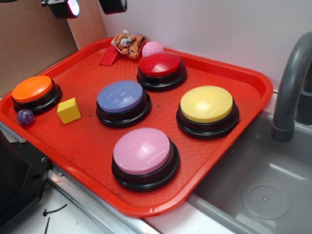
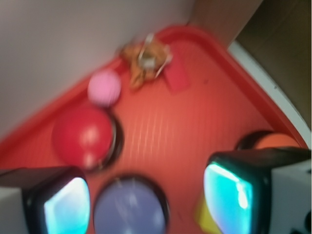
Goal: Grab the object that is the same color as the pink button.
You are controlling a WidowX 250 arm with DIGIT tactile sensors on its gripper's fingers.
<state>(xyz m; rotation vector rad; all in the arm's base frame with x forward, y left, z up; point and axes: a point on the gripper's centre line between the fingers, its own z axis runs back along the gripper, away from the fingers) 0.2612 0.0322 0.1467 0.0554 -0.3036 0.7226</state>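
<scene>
The object to grab should match the pink button's [image 1: 142, 151] color, so next the robot's gripper should take hold of the small pink bumpy ball by its round body [image 1: 152, 49].
The small light-pink ball [image 1: 152, 48] [image 2: 104, 87] rests at the tray's far edge, between the tiger plush [image 1: 127, 44] [image 2: 147, 58] and the red button [image 1: 161, 68] [image 2: 83, 136]. The pink button [image 1: 142, 153] stands near the tray's front edge and is out of the wrist view. My gripper [image 2: 148, 200] hangs open high above the blue-lavender button [image 1: 121, 100] [image 2: 130, 207], nothing between its fingers [image 2: 66, 207]. In the exterior view only the finger tips [image 1: 68, 7] show at the top edge. The ball lies well ahead of the gripper.
On the red tray [image 1: 234, 146] also sit a yellow button [image 1: 207, 107], an orange button [image 1: 33, 90] [image 2: 273, 141], a yellow cube [image 1: 68, 110], a dark purple ball [image 1: 25, 117] and a red wedge [image 1: 109, 57] [image 2: 176, 75]. A grey faucet [image 1: 292, 83] and sink [image 1: 263, 195] lie to the right.
</scene>
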